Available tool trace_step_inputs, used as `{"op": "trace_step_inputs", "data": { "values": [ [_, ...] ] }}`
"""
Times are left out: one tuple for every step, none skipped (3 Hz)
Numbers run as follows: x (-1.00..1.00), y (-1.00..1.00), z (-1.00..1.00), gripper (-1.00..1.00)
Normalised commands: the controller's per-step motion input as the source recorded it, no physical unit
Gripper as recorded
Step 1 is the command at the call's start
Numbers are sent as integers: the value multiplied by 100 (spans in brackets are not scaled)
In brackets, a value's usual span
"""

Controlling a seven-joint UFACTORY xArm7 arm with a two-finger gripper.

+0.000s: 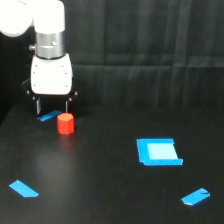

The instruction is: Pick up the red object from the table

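Observation:
My gripper grabs the red object around its upright body point(66, 124) next, to pick it up from the table.
The red object point(65, 123) is a small red-orange block standing on the black table point(100, 190) at the exterior view's left. My gripper point(52, 110) hangs from the white arm, pointing down, just above and behind the block. Its two dark fingers point(37, 106) stand apart, so it is open and holds nothing. The block sits below the finger on the exterior view's right, not between the two. Whether that finger touches it I cannot tell.
A short blue tape strip point(48, 116) lies under the gripper. A blue square point(159, 151) lies right of centre. Two more blue strips lie at the front left point(23, 188) and front right point(195, 196). A black curtain point(150, 30) hangs behind.

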Motion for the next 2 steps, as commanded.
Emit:
{"op": "trace_step_inputs", "data": {
  "values": [
    [58, -78, -18, 96],
    [36, -77, -18, 100]
  ]
}}
